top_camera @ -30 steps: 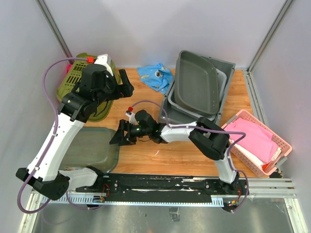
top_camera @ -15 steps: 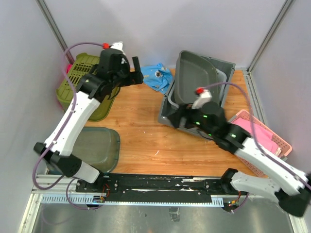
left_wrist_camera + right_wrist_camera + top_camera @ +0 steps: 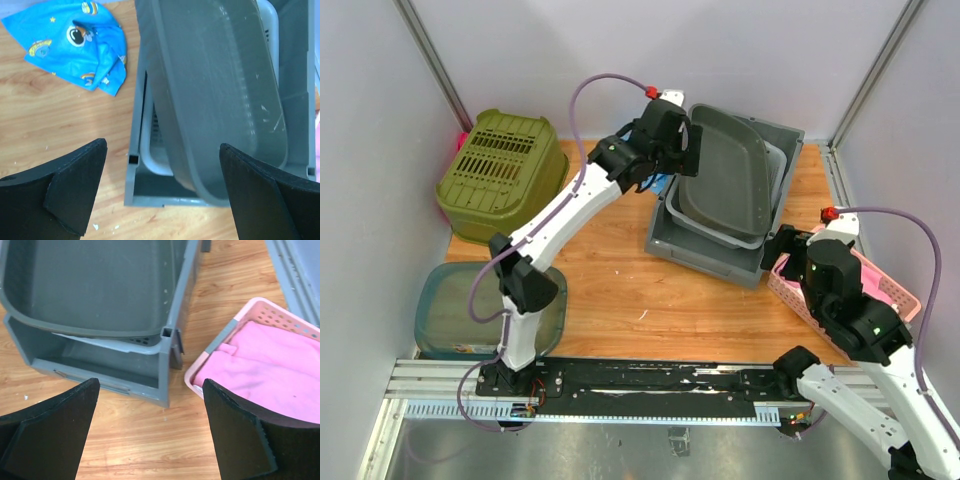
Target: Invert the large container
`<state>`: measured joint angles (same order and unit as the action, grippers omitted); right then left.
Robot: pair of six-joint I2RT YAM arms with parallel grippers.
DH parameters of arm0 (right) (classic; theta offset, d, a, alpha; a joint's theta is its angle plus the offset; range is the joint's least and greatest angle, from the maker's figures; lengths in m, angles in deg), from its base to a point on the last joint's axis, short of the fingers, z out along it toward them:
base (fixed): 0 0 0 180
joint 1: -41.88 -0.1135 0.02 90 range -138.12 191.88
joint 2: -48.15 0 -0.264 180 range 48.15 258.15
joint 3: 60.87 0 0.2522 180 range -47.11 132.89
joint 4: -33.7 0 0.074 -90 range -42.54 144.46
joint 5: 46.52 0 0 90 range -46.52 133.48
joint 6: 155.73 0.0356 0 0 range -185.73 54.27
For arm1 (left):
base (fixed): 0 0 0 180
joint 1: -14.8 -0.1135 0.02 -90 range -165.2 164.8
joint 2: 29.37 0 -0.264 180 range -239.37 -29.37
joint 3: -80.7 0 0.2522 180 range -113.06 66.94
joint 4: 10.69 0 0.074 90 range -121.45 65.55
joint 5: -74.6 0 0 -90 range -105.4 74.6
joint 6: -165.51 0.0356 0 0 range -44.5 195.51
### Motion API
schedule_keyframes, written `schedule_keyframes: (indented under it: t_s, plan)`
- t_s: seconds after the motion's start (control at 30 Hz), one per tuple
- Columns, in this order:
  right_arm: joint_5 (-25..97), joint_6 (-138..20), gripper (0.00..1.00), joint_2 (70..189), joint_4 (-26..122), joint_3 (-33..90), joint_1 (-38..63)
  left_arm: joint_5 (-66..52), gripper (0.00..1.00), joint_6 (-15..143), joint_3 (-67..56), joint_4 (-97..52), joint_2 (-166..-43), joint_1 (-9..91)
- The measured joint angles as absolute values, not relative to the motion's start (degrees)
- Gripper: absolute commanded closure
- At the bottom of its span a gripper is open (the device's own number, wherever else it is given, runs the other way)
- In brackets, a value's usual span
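Note:
The grey tub has to come out to uncover the light grey basket under it. The left gripper will next grab the grey tub's raised rim on the blue cloth's side to lift it out.
The large grey crate (image 3: 705,255) stands upright at the back middle of the table. A grey tub (image 3: 725,165) leans inside it over a white basket (image 3: 775,155). My left gripper (image 3: 682,150) is open and empty, hovering over the crate's left side. In the left wrist view, the left gripper (image 3: 162,145) has the crate wall (image 3: 136,185) and the tub (image 3: 220,90) between its fingers. My right gripper (image 3: 782,258) is open and empty by the crate's right corner. The right wrist view shows the right gripper (image 3: 150,382) above the table by the crate's front right corner and the pink basket.
An olive basket (image 3: 500,175) lies upside down at the back left. A teal tub (image 3: 440,310) sits at the front left. A pink basket (image 3: 905,297) with pink cloth (image 3: 270,370) stands right of the crate. A blue cloth (image 3: 80,45) lies left of the crate.
My left arm has swung from over the olive basket rightward to the crate's left side. My right arm has moved from the table's middle to the crate's right corner.

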<state>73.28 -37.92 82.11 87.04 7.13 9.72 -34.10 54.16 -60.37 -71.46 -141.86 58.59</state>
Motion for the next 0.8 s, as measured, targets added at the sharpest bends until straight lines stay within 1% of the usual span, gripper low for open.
schedule_keyframes:
  t_s: [0.1, 0.2, 0.27, 0.4, 0.43, 0.5, 0.57, 0.63, 0.7, 0.8]
  plan:
    - [75.55, -38.33, 0.14, 81.23, 88.83, 7.41, 9.76, -35.87, 0.01, 54.95, -64.9, -71.3, -146.3, 59.47]
    - [77.41, -38.46, 0.14, 80.95, 90.49, 7.41, 9.78, -37.82, 0.09, 55.63, -67.91, -71.17, -150.36, 59.8]
    - [77.85, -38.53, 0.14, 80.97, 91.1, 7.41, 9.78, -38.69, 0.18, 55.89, -68.35, -71.19, -152.26, 59.95]
    - [78.55, -38.75, 0.14, 81.06, 91.93, 7.43, 9.78, -39.63, 0.42, 56.15, -69.05, -71.3, -155.63, 60.23]
    - [78.68, -38.79, 0.14, 81.1, 92.06, 7.45, 9.78, -39.65, 0.45, 56.13, -69.31, -71.3, -156.33, 60.34]
    - [78.92, -38.94, 0.14, 81.28, 92.24, 7.5, 9.78, -39.61, 0.56, 56.19, -69.7, -71.3, -157.22, 60.58]
    - [79.25, -39.18, 0.14, 81.41, 92.37, 7.59, 9.78, -39.55, 0.7, 56.19, -69.92, -71.35, -157.46, 60.71]
    - [79.49, -39.36, 0.14, 81.41, 92.37, 7.61, 9.78, -39.5, 0.86, 56.46, -70.08, -71.17, -157.33, 60.8]
    - [79.55, -39.56, 0.14, 81.41, 92.37, 7.61, 9.8, -39.79, 0.98, 56.72, -70.08, -70.8, -156.9, 60.84]
    - [79.55, -39.69, 0.14, 81.41, 92.37, 7.61, 9.8, -39.26, 1.0, 57.05, -70.03, -69.86, -155.93, 60.54]
